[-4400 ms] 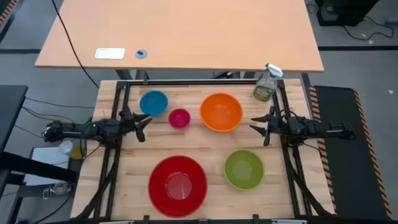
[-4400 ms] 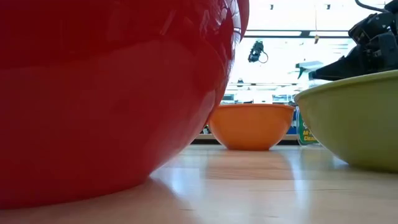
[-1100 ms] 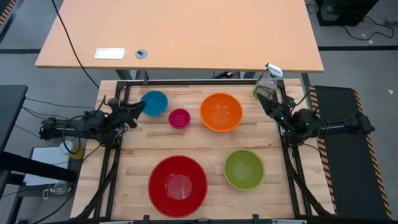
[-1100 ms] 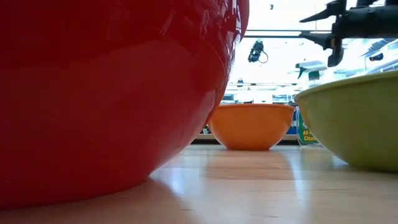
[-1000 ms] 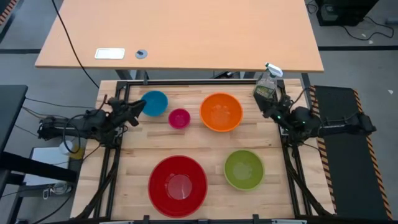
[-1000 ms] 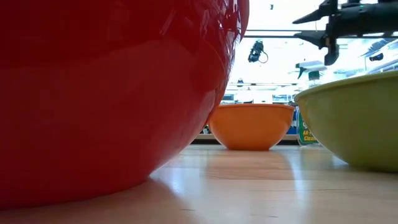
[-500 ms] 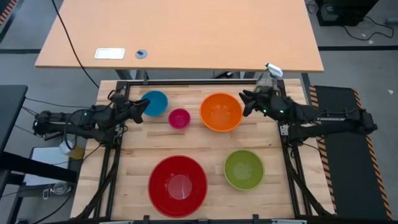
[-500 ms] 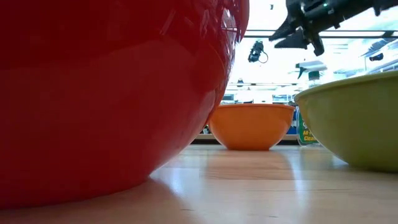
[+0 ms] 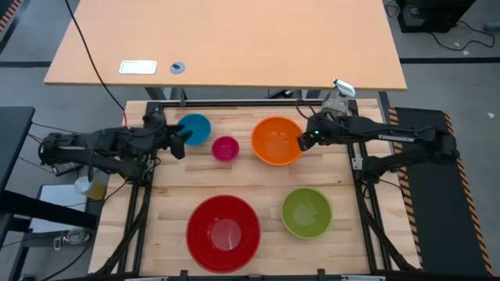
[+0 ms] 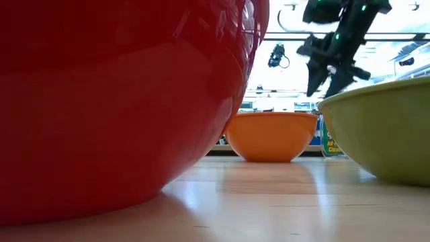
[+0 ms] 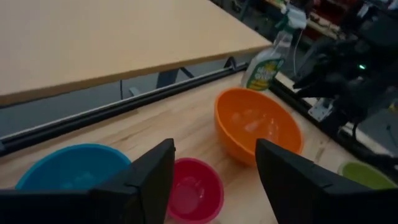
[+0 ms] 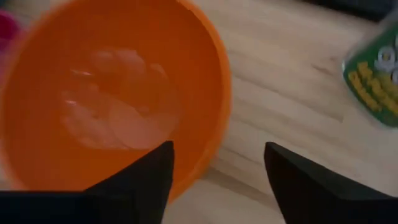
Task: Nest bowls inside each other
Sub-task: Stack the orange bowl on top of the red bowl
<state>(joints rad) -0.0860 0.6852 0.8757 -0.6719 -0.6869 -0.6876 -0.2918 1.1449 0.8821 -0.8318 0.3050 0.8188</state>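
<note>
My right gripper grips the orange bowl by its rim (image 9: 301, 130) next, to nest the orange bowl inside the wider red bowl (image 9: 224, 234).
Five bowls stand apart on their bases on the wooden table: blue (image 9: 193, 129), pink (image 9: 225, 148), orange (image 9: 277, 140), red (image 9: 223, 232) and green (image 9: 306, 212). My left gripper (image 9: 178, 139) hovers open at the blue bowl's left side, with the pink bowl (image 11: 196, 190) and the orange bowl (image 11: 258, 127) ahead of it. My right gripper (image 9: 305, 140) is open, tipped downward over the orange bowl's right rim (image 12: 217, 118). In the low view the right gripper (image 10: 319, 84) stands above that bowl (image 10: 272, 134), clear of it.
A clear spray bottle (image 9: 336, 101) stands at the far right corner, just behind my right arm. A light desk (image 9: 226, 39) lies beyond the table's far edge. Bare wood (image 9: 172, 183) shows at mid-left, between the far and near rows of bowls.
My right gripper has swung from the table's right edge toward the orange bowl and tipped from level to pointing down over its right rim. My left gripper has risen and edged toward the blue bowl. No bowl has moved.
</note>
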